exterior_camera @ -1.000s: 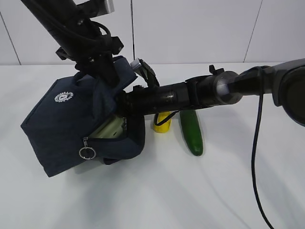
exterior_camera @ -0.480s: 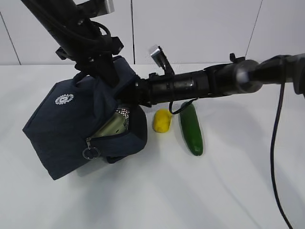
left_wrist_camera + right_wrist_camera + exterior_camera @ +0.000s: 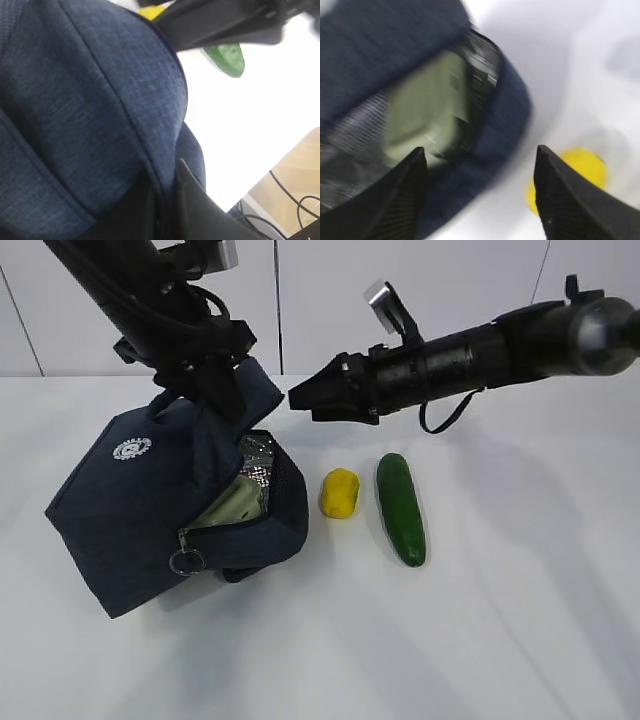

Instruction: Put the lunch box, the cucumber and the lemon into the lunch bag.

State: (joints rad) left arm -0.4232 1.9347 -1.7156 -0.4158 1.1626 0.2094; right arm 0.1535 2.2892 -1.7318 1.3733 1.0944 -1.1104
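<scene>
I should grab the cucumber around its middle (image 3: 399, 508) with my right gripper next. Then it can go into the lunch bag.
The navy lunch bag (image 3: 150, 500) lies tilted on the white table, its mouth open toward the right. The pale green lunch box (image 3: 235, 505) sits inside it and shows in the right wrist view (image 3: 427, 105). My left gripper (image 3: 215, 390) is shut on the bag's top fabric (image 3: 100, 100) and holds it up. The yellow lemon (image 3: 339, 492) and the dark green cucumber (image 3: 401, 507) lie side by side right of the bag. My right gripper (image 3: 300, 398) is open and empty, in the air above the bag's mouth and the lemon (image 3: 580, 170).
A white wall stands behind the white table (image 3: 450, 640). The right arm (image 3: 500, 345) stretches in from the upper right above the cucumber. A table edge and cables show in the left wrist view (image 3: 295, 200).
My right gripper has pulled out of the bag's mouth and risen up and to the right, leaving the lunch box inside. The bag has settled slightly. The left gripper has kept its hold.
</scene>
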